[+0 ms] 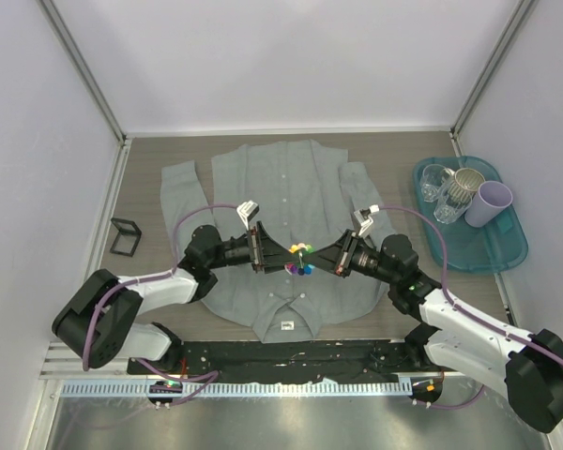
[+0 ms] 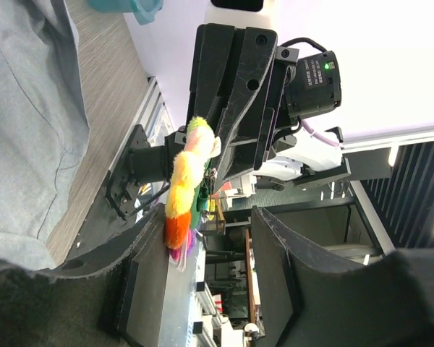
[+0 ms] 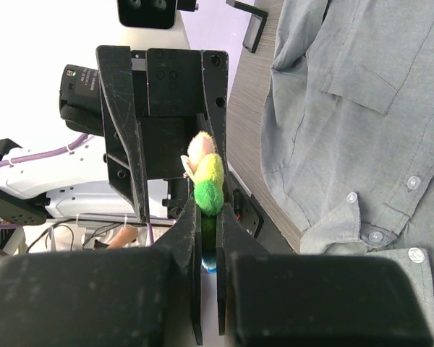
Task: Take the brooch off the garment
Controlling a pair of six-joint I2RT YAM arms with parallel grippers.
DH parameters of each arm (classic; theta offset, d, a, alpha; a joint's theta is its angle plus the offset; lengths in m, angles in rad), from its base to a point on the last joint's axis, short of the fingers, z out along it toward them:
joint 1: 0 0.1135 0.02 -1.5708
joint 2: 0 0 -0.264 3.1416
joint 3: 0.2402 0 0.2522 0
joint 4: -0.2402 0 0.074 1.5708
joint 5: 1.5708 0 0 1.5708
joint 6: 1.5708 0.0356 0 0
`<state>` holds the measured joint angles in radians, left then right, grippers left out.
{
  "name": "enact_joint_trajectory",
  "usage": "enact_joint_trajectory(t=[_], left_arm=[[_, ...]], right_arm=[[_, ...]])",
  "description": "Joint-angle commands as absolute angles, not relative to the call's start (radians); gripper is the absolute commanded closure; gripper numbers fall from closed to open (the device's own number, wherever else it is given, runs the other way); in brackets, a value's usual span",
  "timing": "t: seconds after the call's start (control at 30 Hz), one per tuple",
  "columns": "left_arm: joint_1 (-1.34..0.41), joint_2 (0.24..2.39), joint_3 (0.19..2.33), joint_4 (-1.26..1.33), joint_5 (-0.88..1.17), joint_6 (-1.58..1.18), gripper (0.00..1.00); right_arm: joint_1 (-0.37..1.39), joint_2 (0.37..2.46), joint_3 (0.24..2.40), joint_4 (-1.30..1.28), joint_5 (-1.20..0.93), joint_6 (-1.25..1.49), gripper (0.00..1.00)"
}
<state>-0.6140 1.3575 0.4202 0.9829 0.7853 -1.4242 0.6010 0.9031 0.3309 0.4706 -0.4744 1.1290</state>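
I should close my left gripper on the brooch's orange petals now. The petals are between my fingertips, close to one of them, so my fingers would meet on them and hold them in the middle.
The grey shirt [image 1: 272, 178] lies flat on the table, collar toward the near edge. Both grippers meet above its middle. My right gripper [image 1: 321, 260] is shut on the fluffy rainbow brooch [image 1: 302, 259]. In the right wrist view its jaws [image 3: 210, 211] pinch the green petals of the brooch [image 3: 208, 177], above the shirt [image 3: 347, 108], with no cloth seen on it. My left gripper [image 1: 283, 258] is open. In the left wrist view [image 2: 208, 217] the brooch [image 2: 184, 191] sits by one finger [image 2: 148, 246], the other finger well apart. The shirt [image 2: 22, 108] lies below.
A teal tray [image 1: 507, 253] at the right holds clear glasses and a lilac cup [image 1: 493, 202]. A small black frame [image 1: 125, 236] stands left of the shirt. White walls enclose the table on three sides.
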Motion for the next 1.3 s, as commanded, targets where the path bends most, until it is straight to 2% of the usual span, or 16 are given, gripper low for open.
enact_joint_trajectory(t=[0.0,0.17,0.27,0.43,0.47,0.57,0.73,0.83,0.87,0.9,1.0,1.13,1.27], left_arm=[[-0.592,1.312,0.402,1.057,0.773,-1.417,0.5],[-0.58,1.308,0.388,1.068,0.776,-1.428,0.59],[-0.578,1.313,0.385,1.078,0.778,-1.433,0.76],[-0.577,1.324,0.385,1.074,0.779,-1.437,0.92],[-0.577,1.327,0.385,1.069,0.779,-1.439,0.99],[-0.572,1.325,0.38,1.052,0.781,-1.44,1.0],[-0.549,1.273,0.379,0.935,0.784,-1.389,1.0],[-0.523,1.197,0.393,0.749,0.779,-1.298,1.0],[-0.514,1.168,0.411,0.618,0.776,-1.267,1.0],[-0.506,1.117,0.422,0.548,0.766,-1.234,1.0],[-0.45,1.005,0.478,0.259,0.74,-1.111,1.0],[-0.355,0.922,0.587,-0.235,0.672,-0.921,1.0],[-0.204,0.879,0.698,-0.542,0.594,-0.787,1.0]], right_arm=[[0.595,0.893,0.321,0.503,-0.477,1.143,0.99],[0.595,0.888,0.314,0.506,-0.482,1.146,0.99],[0.595,0.891,0.319,0.509,-0.486,1.144,0.99],[0.597,0.905,0.337,0.502,-0.508,1.132,0.99],[0.597,0.904,0.341,0.499,-0.508,1.131,0.99],[0.595,0.904,0.36,0.451,-0.506,1.101,0.92],[0.597,0.899,0.393,0.39,-0.495,1.065,0.74],[0.597,0.894,0.413,0.344,-0.473,1.039,0.65],[0.595,0.891,0.419,0.321,-0.462,1.029,0.62],[0.592,0.885,0.428,0.269,-0.45,1.013,0.54],[0.577,0.853,0.462,0.174,-0.399,0.962,0.44],[0.554,0.845,0.483,0.13,-0.394,0.931,0.42],[0.549,0.89,0.494,0.123,-0.419,0.92,0.42]])
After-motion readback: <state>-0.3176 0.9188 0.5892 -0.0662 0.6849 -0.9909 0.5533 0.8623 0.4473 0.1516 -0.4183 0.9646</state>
